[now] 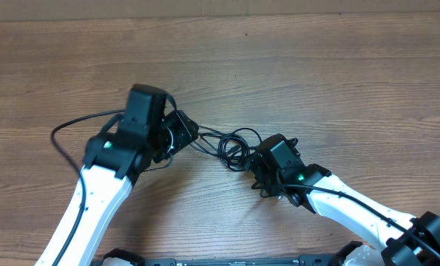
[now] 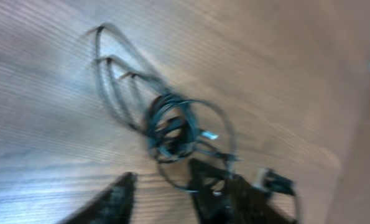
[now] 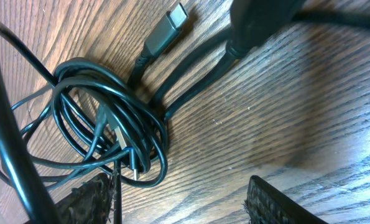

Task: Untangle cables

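Note:
I should use my left gripper to grab the cables by the loops sticking out of the knotted bundle, which leaves the coil free to untangle.
The cables lie as one small knotted black bundle on the wood between my two grippers. My left gripper is just left of it, with strands running from the bundle to its tip. In the blurred left wrist view the bundle lies ahead of the open jaws, bare wood between them and a loop touching my right gripper. My right gripper is at the bundle's right edge. In the right wrist view the coil lies by the left finger of the open jaws. A metal-tipped plug lies beyond.
The wooden table stretches all round. A thin black wire loops out left of the left arm. The right arm runs to the lower right corner. A thicker black cord crosses the top of the right wrist view.

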